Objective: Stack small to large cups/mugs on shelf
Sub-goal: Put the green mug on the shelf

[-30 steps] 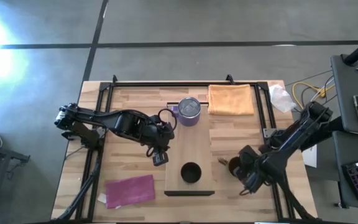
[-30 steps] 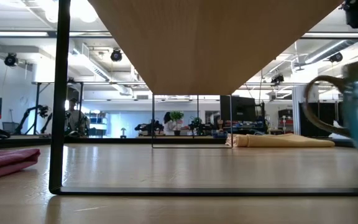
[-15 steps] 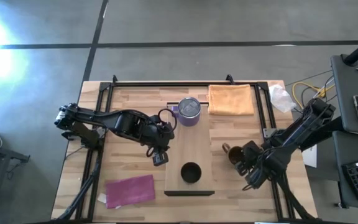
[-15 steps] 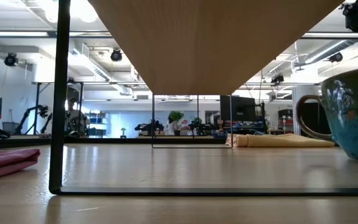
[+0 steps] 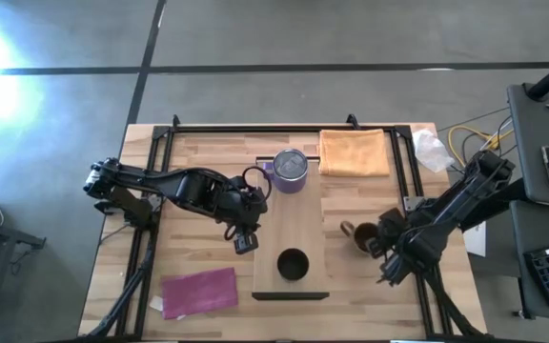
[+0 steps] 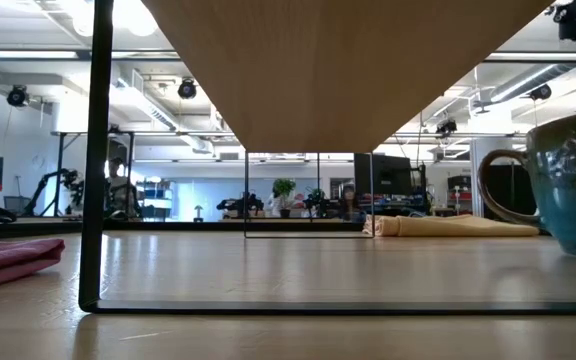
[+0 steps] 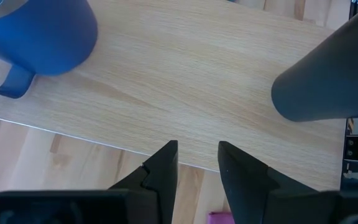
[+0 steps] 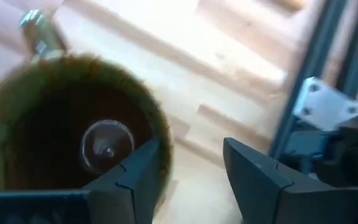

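My right gripper grabs the green mug by its rim (image 5: 367,226) next, to stand it on the shelf (image 5: 292,224) beside the purple mug.
The purple mug (image 5: 290,170) stands on its base at the far end of the light-wood shelf (image 5: 292,224). The small black cup (image 5: 293,265) stands at the shelf's near end. The green mug (image 5: 359,235) stands upright on the table right of the shelf, its handle toward the shelf; it also shows in the low view (image 6: 571,185). My right gripper (image 5: 386,245) is open just right of it, and bare table shows between its fingers (image 8: 191,180). My left gripper (image 5: 244,240) is open and empty at the shelf's left edge (image 7: 197,168). My right gripper has one finger (image 8: 138,177) right beside the green mug's rim (image 8: 157,140), coming from the table's right and slanting down. I cannot tell whether it touches. The mug stands on the table on its own base.
An orange cloth (image 5: 355,152) lies at the back, right of the purple mug. A purple cloth (image 5: 199,291) lies at the front left. Black frame rails (image 5: 408,162) run along the table's sides. Crumpled plastic (image 5: 431,149) lies at the far right.
My right gripper has carried the green mug toward the table's far edge, and the mug now stands upright on the table. The gripper has then drawn back a little toward the right edge. My left arm has kept still.
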You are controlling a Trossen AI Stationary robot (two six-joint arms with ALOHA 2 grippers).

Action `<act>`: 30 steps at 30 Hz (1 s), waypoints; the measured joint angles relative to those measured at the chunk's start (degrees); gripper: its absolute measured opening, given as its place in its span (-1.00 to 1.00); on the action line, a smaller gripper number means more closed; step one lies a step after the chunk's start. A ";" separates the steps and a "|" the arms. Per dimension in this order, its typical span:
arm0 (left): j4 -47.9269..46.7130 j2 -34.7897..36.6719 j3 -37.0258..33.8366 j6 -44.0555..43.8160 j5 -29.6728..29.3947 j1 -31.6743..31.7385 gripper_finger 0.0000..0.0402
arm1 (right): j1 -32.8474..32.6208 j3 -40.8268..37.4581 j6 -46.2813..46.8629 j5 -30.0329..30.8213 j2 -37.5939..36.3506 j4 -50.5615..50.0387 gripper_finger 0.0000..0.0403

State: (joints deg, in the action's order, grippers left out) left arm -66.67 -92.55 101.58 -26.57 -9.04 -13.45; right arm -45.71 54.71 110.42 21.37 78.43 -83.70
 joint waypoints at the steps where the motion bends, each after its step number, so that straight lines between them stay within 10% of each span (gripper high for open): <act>1: 0.00 0.01 0.00 0.17 0.00 0.00 -0.50 | 0.00 0.42 0.63 0.40 -0.06 -0.77 -0.17; 12: 0.00 0.00 0.00 1.91 -0.02 0.72 -0.50 | 1.36 2.63 6.71 2.65 -0.87 -0.94 -0.29; 30: -0.02 0.00 -1.82 3.44 -0.04 0.76 -0.50 | 1.18 10.42 18.18 -13.02 0.58 -0.42 -0.32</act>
State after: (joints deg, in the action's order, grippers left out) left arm -66.69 -92.55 99.76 -23.13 -9.08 -12.69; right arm -44.53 65.13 128.60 8.36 79.01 -84.12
